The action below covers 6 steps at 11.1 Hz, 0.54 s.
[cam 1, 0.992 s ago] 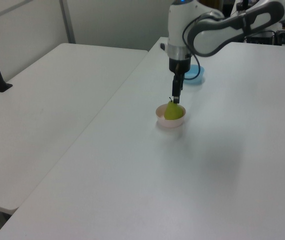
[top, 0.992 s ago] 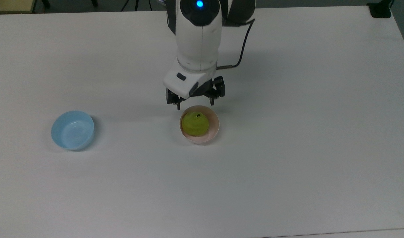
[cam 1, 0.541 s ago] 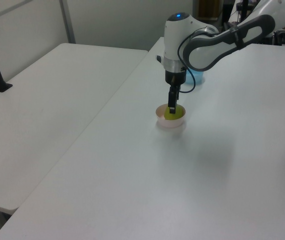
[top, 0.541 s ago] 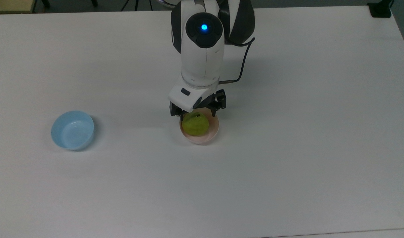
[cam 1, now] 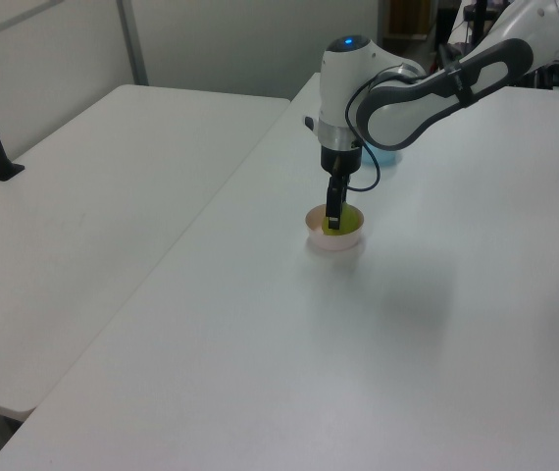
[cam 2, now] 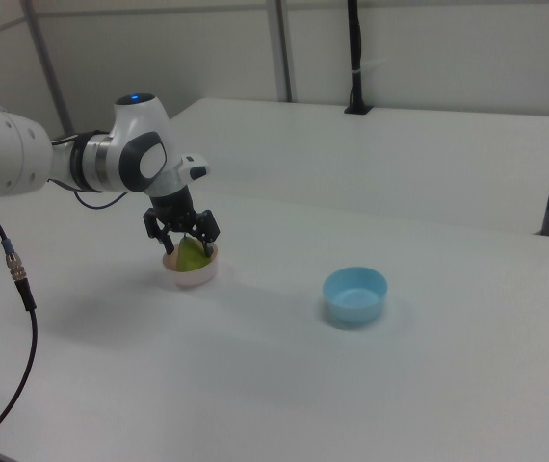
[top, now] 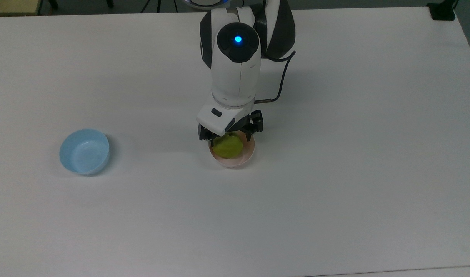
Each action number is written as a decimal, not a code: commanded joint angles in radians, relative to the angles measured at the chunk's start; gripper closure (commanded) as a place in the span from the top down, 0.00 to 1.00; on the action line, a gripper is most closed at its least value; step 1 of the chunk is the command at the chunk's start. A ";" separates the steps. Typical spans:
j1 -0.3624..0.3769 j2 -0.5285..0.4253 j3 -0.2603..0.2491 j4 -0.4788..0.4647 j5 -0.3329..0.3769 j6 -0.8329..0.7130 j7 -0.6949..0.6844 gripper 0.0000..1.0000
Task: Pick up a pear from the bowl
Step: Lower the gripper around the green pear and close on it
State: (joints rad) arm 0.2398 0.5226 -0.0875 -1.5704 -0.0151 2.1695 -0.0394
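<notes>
The pear has to come out of the pink bowl (cam 1: 336, 241), so my gripper needs to grab the yellow-green pear by its rounded body (cam 1: 346, 221) next.
A yellow-green pear (top: 228, 146) (cam 2: 191, 255) (cam 1: 339, 222) sits upright in the pale pink bowl (top: 242, 159) (cam 1: 336, 241) (cam 2: 190, 279) near the table's middle. My gripper (top: 229, 137) (cam 2: 185, 244) (cam 1: 333, 221) is lowered into the bowl, open, with one dark finger on each side of the pear. The fingers (top: 205, 137) straddle the fruit without visibly pressing it. The white wrist hides the pear's upper part in the top view.
A light blue bowl (top: 84, 151) (cam 2: 355, 295) stands empty, well off to the top view's left of the pink one. A black cable (top: 282, 69) loops off the wrist. A second white table (cam 1: 103, 186) adjoins in the left view.
The arm has come down and forward from behind the bowl. The open fingers, earlier above the bowl's far rim, now sit around the pear.
</notes>
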 commanded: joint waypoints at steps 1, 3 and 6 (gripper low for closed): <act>0.016 0.017 -0.009 0.004 -0.025 0.027 0.016 0.88; 0.016 0.017 -0.009 0.001 -0.034 0.027 0.015 0.80; 0.016 0.016 -0.009 0.003 -0.037 0.021 0.009 0.68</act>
State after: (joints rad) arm 0.2421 0.5381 -0.0874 -1.5667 -0.0349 2.1772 -0.0394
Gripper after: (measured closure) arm 0.225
